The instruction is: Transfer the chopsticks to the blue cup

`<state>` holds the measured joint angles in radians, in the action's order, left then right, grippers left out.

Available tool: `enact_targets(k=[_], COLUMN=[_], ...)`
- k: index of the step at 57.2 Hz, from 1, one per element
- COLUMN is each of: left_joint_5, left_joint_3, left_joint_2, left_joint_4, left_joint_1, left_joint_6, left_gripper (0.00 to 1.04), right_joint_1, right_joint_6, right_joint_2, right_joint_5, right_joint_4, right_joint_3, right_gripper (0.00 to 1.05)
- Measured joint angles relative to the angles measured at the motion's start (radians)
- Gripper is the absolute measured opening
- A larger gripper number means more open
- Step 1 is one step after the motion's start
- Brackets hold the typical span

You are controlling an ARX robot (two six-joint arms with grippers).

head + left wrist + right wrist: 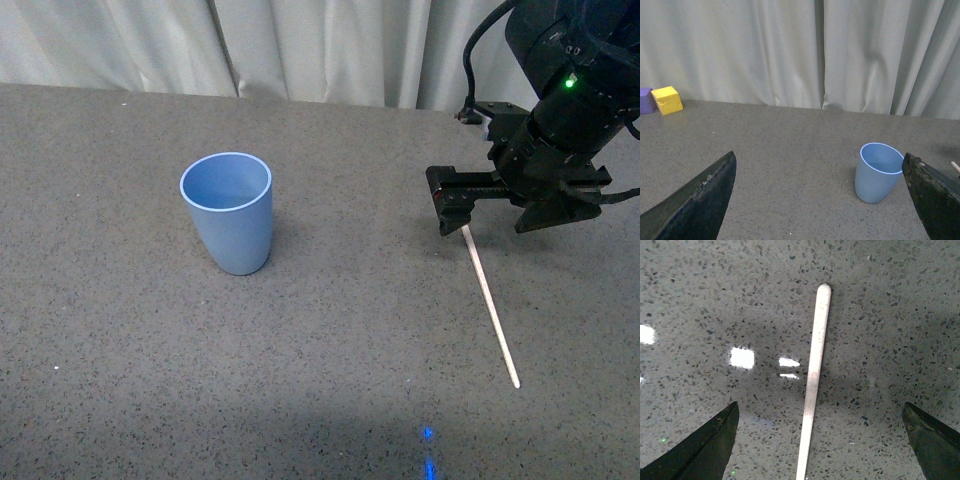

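I will grab the chopstick next with my right gripper by its slender white body [813,381] to move it into the blue cup.
The chopstick [491,307] lies flat on the grey table, right of centre, running from under my right gripper toward the front. The blue cup [228,212] stands upright and empty at left centre. My right gripper [492,214] is open and hovers just above the stick's far end, its jaws wide on either side. In the right wrist view the stick [812,371] lies between the open fingers. My left gripper is out of the front view; its wrist view shows open fingers [700,200] and the cup [878,172] ahead, close to the other finger.
A yellow block [667,100] and a purple block [646,100] sit at the table's far edge by the pale curtain. Blue light spots [428,450] show on the table's front edge.
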<state>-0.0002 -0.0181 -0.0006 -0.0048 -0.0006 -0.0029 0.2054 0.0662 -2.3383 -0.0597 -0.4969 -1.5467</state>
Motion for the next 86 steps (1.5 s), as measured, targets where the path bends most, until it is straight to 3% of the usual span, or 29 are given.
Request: enact_targets(k=[14, 23, 48, 64, 73, 86], left_joint_5=[0.0, 0.0, 0.0, 0.0, 0.0, 0.0], left_joint_3=[0.0, 0.0, 0.0, 0.0, 0.0, 0.0], left_joint_2=[0.0, 0.0, 0.0, 0.0, 0.0, 0.0], left_joint_4=[0.0, 0.0, 0.0, 0.0, 0.0, 0.0], left_joint_1=[0.0, 0.0, 0.0, 0.0, 0.0, 0.0], left_joint_6=[0.0, 0.0, 0.0, 0.0, 0.0, 0.0], left_gripper=[0.98, 0.98, 0.98, 0.98, 0.98, 0.98], right_joint_1=[0.017, 0.037, 0.029, 0.028, 0.038, 0.078], right_joint_6=[0.018, 0.017, 0.041, 0.061, 0.026, 0.071], right_joint_2=[-0.047, -0.062, -0.074, -0.012, 0.13, 0.335], right_joint_5=[-0.007, 0.015, 0.055, -0.008, -0.068, -0.277], right_joint_4=[-0.041, -0.064, -0.072, 0.094, 0.351, 0.857], right_joint_3=[-0.058, -0.078, -0.079, 0.026, 0.171, 0.316], right_gripper=[0.94, 0.61, 0.01, 0.01, 0.01, 0.01])
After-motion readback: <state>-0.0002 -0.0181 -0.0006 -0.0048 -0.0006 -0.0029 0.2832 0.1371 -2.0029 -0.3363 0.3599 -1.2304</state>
